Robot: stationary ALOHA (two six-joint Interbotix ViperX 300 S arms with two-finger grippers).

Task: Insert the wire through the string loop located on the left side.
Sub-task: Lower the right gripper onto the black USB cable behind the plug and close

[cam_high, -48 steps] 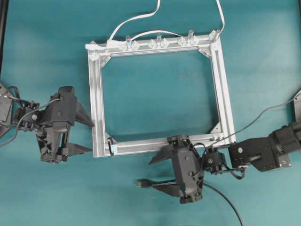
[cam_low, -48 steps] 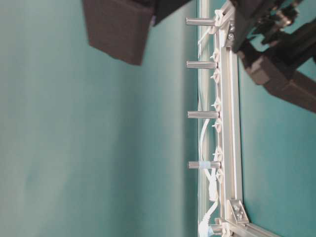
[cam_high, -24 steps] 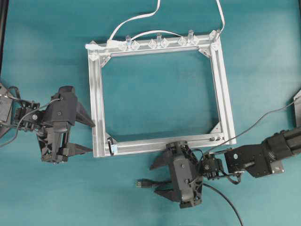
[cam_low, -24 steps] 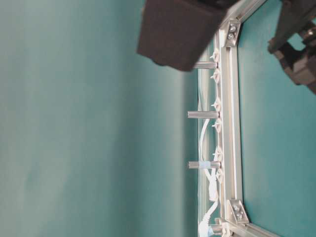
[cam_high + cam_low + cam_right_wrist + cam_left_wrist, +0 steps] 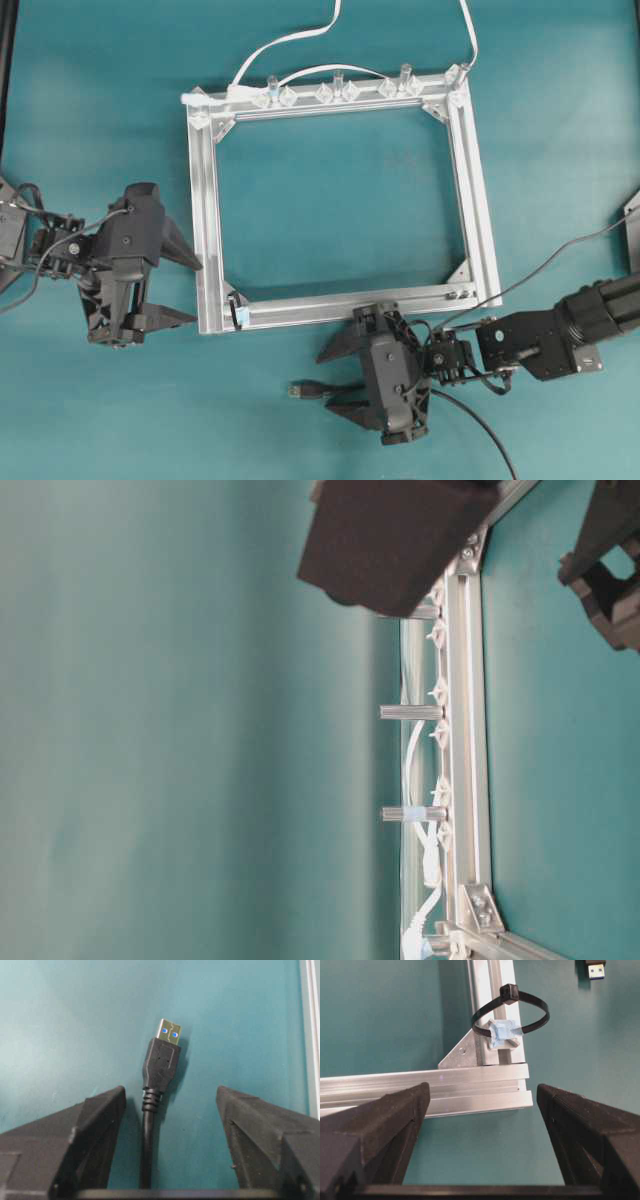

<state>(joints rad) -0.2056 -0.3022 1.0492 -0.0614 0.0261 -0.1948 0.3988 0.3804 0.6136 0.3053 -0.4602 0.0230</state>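
The plug makes a bulky end on a thin, slack cable. My right gripper should grab the cable by its ribbed neck next.
The wire lies flat on the teal table in front of the aluminium frame, its black plug with the metal tip pointing left. My right gripper is open and straddles the wire just behind the plug; in the right wrist view the cable runs between the fingers, nearer the left one, touching neither. The string loop, a thin black tie with a pale blue bit, stands at the frame's front left corner. My left gripper is wide open and empty, just left of that corner.
A white cable runs along the frame's far rail through clear plastic clips and upright posts. The wire trails off to the front right. A dark gripper part fills the top of the table-level view.
My right gripper has shifted toward the table's front edge so its fingers now straddle the wire, and its jaws have narrowed a little. The left arm has not moved.
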